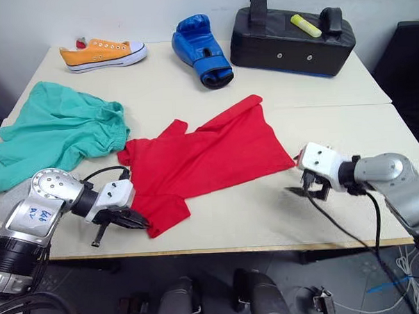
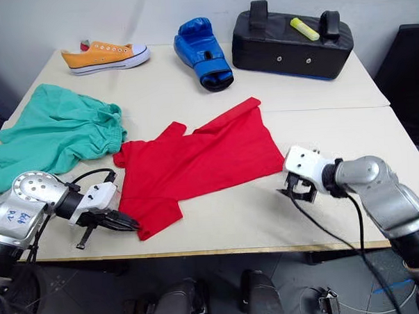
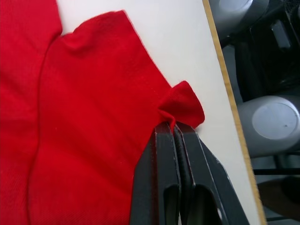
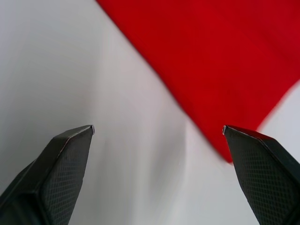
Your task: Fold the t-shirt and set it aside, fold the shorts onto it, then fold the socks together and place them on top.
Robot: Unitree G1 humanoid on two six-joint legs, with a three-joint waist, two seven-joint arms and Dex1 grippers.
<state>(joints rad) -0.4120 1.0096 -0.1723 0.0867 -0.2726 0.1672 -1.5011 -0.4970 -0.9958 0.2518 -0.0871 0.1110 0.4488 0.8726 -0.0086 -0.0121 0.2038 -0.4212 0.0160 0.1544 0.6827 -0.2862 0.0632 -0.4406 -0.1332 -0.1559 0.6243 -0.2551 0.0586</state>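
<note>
The red t-shirt is rumpled. My right gripper should next grab its folded side edge (image 1: 276,170) (image 4: 187,112) to straighten the t-shirt for folding.
The red t-shirt (image 1: 209,153) lies rumpled and spread across the middle of the table. My left gripper (image 1: 139,222) is at its near left corner, by the table's front edge, shut on a pinched fold of red cloth (image 3: 180,105). My right gripper (image 1: 305,189) stands open just off the t-shirt's right corner, over bare table, with nothing between its fingertips (image 4: 77,136). The teal shorts (image 1: 55,129) lie bunched at the left, touching the t-shirt. A light grey bit (image 1: 4,202) behind my left arm may be the socks; most of it is hidden.
At the back stand an orange sneaker (image 1: 104,54), a blue boxing glove (image 1: 201,49) and a black padded block (image 1: 291,39) with a yellow marker (image 1: 306,25) on it. The table's front edge (image 1: 234,250) runs just below both grippers.
</note>
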